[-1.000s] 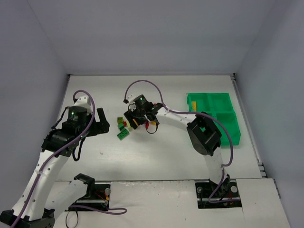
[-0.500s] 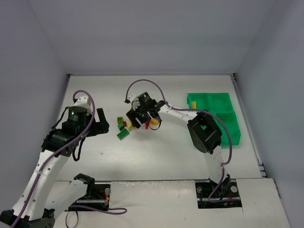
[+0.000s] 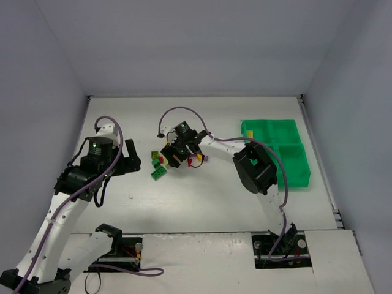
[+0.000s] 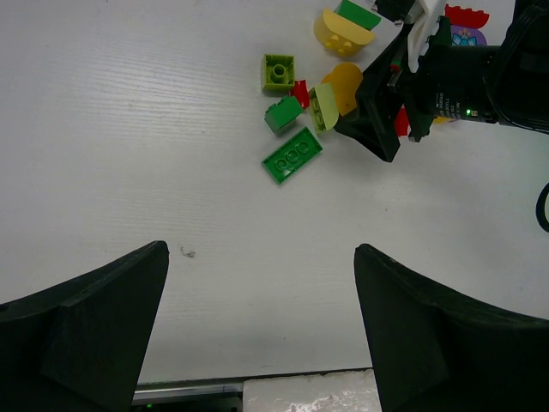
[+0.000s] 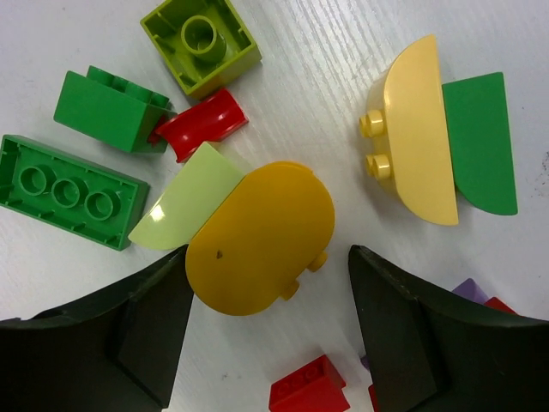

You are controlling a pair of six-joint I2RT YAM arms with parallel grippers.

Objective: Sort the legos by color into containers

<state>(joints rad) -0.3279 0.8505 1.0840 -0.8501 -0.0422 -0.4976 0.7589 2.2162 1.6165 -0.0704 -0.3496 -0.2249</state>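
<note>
The yellow rounded brick is between my right gripper's fingers, one reaching down beside it, and closing would catch the brick, so it is time to close.
The legos lie in a loose pile on the white table. In the right wrist view, a yellow rounded brick lies between the fingers of my open right gripper, with the left finger close against it. Beside it lie a light green slope, a red piece, a lime square, two green bricks, and a pale yellow dome. My left gripper is open and empty, left of the pile. The green tray stands at the far right.
More red and purple pieces lie just behind my right gripper's fingers. The right arm's elbow hangs between the pile and the tray. Grey walls close in the table on three sides.
My right wrist has shifted and turned slightly over the pile, and its elbow has swung a little left. The left arm has not moved.
</note>
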